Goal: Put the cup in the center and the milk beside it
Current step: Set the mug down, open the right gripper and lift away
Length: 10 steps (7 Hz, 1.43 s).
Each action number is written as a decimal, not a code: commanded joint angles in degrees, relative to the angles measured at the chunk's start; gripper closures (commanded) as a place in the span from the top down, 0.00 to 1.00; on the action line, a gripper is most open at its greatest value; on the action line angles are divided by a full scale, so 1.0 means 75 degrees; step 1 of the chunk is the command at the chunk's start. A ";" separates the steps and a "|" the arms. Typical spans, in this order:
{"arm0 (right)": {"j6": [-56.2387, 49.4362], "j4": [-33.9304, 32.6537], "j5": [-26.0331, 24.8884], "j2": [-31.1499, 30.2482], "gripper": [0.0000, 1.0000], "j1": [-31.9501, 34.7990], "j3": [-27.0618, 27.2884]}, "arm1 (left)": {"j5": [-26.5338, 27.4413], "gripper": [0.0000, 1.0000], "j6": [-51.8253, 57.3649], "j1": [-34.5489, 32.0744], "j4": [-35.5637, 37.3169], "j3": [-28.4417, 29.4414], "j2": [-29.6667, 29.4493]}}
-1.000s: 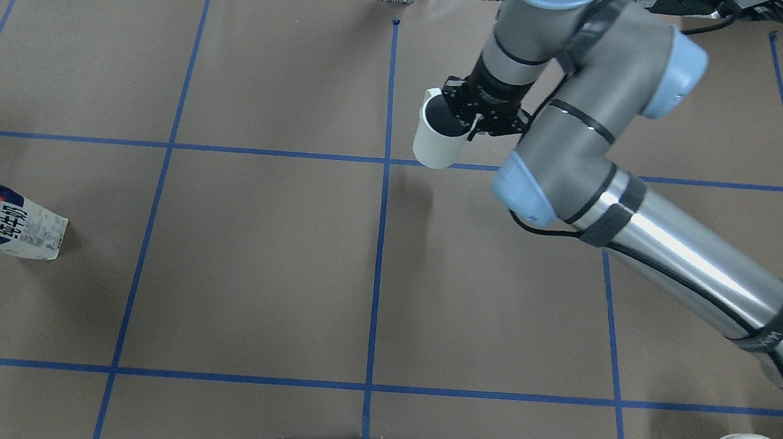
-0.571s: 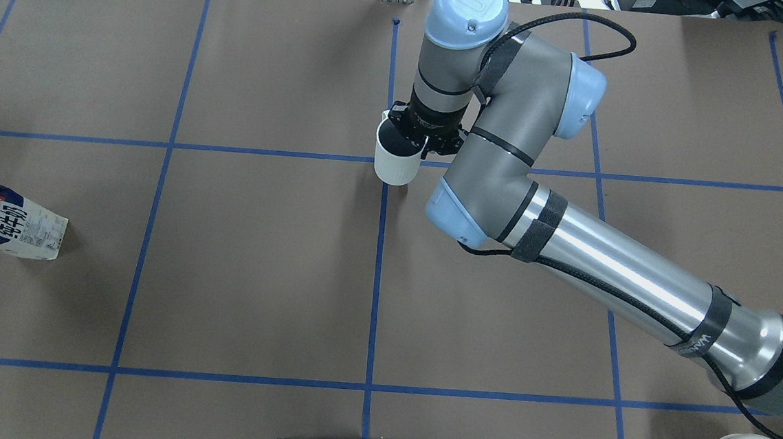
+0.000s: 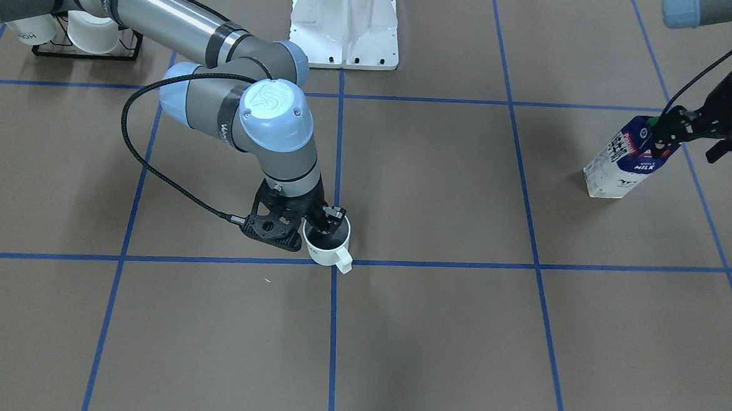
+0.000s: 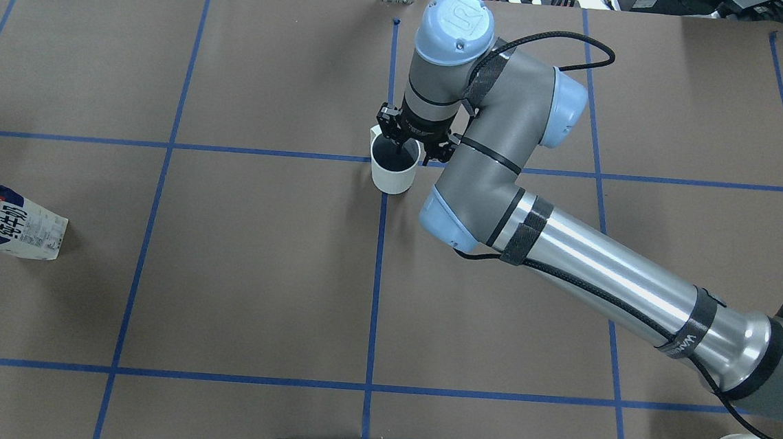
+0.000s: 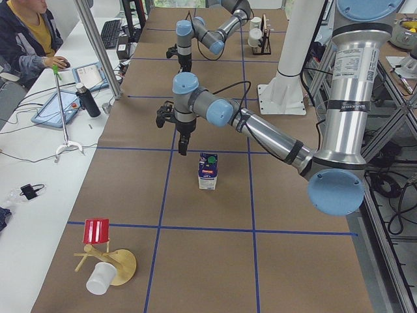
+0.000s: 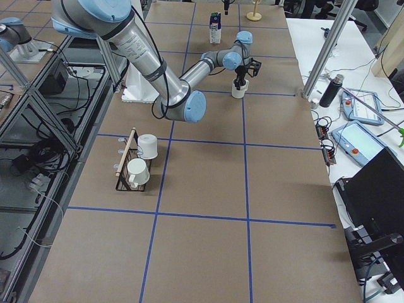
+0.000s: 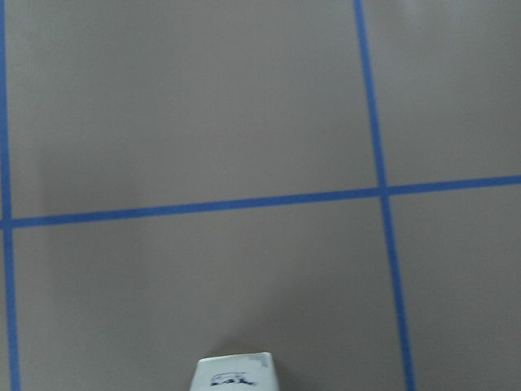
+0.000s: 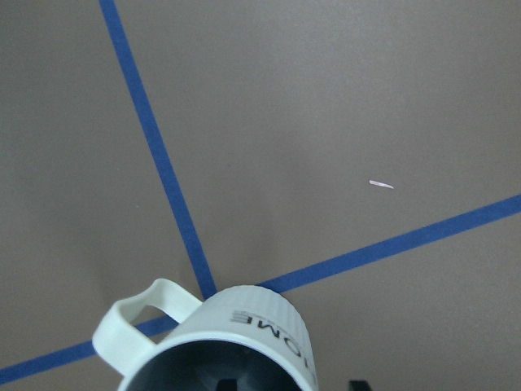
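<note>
I will grab the milk carton by its navy top (image 3: 637,142) with my left gripper next, so that I can set the milk beside the cup (image 3: 324,255).
The cup (image 4: 390,172), a white mug with a dark inside, is upright at the centre crossing of the blue lines, handle away from the robot. My right gripper (image 4: 400,148) is opening at its rim, one finger inside. The cup also shows in the front view (image 3: 327,246) and the right wrist view (image 8: 244,338). I cannot tell if it touches the table. The milk (image 4: 12,220), a navy and white carton with a green cap, stands far to the left (image 3: 619,163). My left gripper (image 3: 665,135) hovers by its top, fingers apart, holding nothing.
A black rack with white mugs (image 3: 80,31) stands at the robot's right side. The white base plate (image 3: 344,23) is at the robot's edge. A red cup on a wooden stand (image 5: 98,231) is at the left end. An operator (image 5: 26,32) sits beyond.
My right arm has carried the cup left to the centre crossing and lowered it. My left arm's wrist has come into the overhead view at the left edge. The milk has not moved.
</note>
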 commanded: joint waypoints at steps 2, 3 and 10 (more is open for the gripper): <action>0.0005 0.0252 -0.0052 -0.0016 1.00 -0.0020 -0.0080 | -0.0430 0.98 -0.0106 0.0217 0.0017 -0.0127 0.0478; 0.0005 0.0264 -0.0052 0.0031 1.00 0.0061 -0.0022 | -0.0456 0.98 -0.0130 0.0368 0.0029 -0.0069 0.0525; -0.0826 0.0147 0.3556 -0.2768 1.00 0.3236 0.3072 | -0.0397 0.00 -0.0681 0.0968 0.0540 -0.0091 0.0085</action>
